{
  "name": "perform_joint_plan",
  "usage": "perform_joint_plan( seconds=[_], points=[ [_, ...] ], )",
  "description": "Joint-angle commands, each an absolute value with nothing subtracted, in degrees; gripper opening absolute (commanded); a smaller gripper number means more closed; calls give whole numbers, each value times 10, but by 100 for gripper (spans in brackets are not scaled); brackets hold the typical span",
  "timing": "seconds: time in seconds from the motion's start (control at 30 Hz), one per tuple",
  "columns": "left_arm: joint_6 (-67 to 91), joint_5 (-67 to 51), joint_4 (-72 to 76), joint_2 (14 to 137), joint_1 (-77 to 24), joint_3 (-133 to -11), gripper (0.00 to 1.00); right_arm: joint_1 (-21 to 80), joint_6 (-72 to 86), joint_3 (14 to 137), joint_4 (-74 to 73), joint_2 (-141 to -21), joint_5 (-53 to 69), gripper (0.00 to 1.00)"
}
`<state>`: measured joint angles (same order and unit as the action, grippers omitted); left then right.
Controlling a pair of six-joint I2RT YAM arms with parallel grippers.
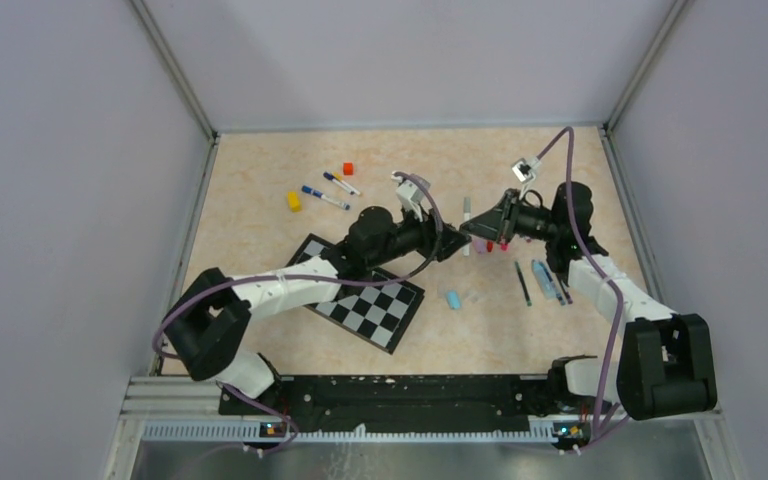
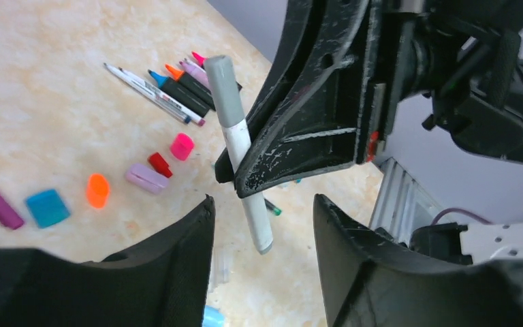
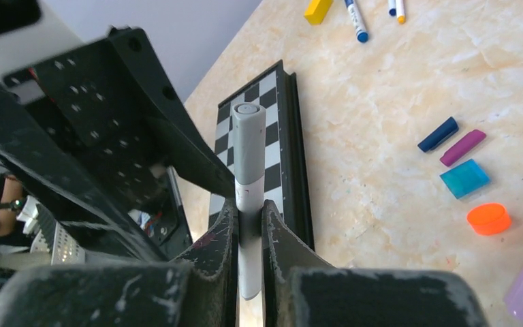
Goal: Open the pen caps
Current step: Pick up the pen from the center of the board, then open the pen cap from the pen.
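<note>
The left gripper should grab the marker's grey pen cap (image 1: 467, 207) (image 2: 225, 91) and pull it open, while the white body stays in the robot's right gripper.
My right gripper (image 3: 248, 212) is shut on the white body of a marker (image 3: 248, 191), held above the table. The marker's grey pen cap (image 3: 248, 139) sticks out past the fingers and is still on. My left gripper (image 2: 262, 208) faces it, open, its jaws standing either side of the marker's white end (image 2: 259, 228) without touching it. In the top view both grippers meet mid-table around the marker (image 1: 467, 215). Loose pen caps lie on the table: pink (image 2: 182, 146), red (image 2: 159, 163), lilac (image 2: 146, 178), orange (image 2: 97, 190), teal (image 2: 47, 207), purple (image 2: 1, 208).
A checkerboard (image 1: 370, 300) lies under the left arm. A yellow block (image 1: 294, 201), an orange-red cube (image 1: 348, 168) and three pens (image 1: 325, 195) lie at the back left. Several uncapped markers (image 2: 177, 85) lie in a row; a light blue cap (image 1: 453, 299) lies nearer the front.
</note>
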<state>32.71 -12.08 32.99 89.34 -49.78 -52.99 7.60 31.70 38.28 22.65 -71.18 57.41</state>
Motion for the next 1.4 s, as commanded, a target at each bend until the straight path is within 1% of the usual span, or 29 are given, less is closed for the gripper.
perform_joint_plan(
  seconds=[0.0,0.03,0.1,0.13,0.2,0.33,0.37,0.4,0.5,0.57,0.73,0.87,0.93,1.0,1.07,1.1,1.27,1.37],
  points=[
    [234,-118,382,794,-490,-486,66,85,232,400,199,-699,625,0],
    [220,-122,387,779,-489,-475,73,84,213,400,193,-698,642,0],
    [208,-134,400,756,-484,-457,93,84,168,399,174,-699,687,0],
    [214,-144,409,748,-480,-450,98,84,145,399,160,-698,711,0],
    [234,-178,424,746,-469,-443,99,84,110,396,146,-699,754,0],
    [310,-259,464,783,-452,-456,98,84,97,390,145,-698,790,0],
    [328,-270,469,797,-451,-464,94,85,97,389,145,-698,796,0],
    [343,-279,470,811,-450,-478,89,86,97,388,145,-699,799,0],
    [379,-303,490,854,-450,-504,80,85,96,386,145,-699,802,0],
    [405,-313,506,879,-450,-518,69,86,96,385,145,-699,803,0],
    [450,-311,525,912,-450,-531,53,89,95,383,145,-698,801,0],
    [455,-307,529,917,-451,-530,43,89,94,381,145,-700,796,0],
    [455,-309,529,921,-451,-532,33,89,94,381,145,-701,793,0],
    [457,-318,529,925,-452,-537,19,89,94,381,145,-703,792,0],
    [459,-324,533,929,-451,-540,9,89,94,381,143,-703,790,0],
    [460,-326,536,930,-451,-539,0,89,93,381,143,-703,789,0],
    [438,-308,528,911,-447,-538,0,90,73,382,123,-704,786,0],
    [415,-259,479,881,-415,-551,0,90,38,382,84,-704,782,0]
  ],
)
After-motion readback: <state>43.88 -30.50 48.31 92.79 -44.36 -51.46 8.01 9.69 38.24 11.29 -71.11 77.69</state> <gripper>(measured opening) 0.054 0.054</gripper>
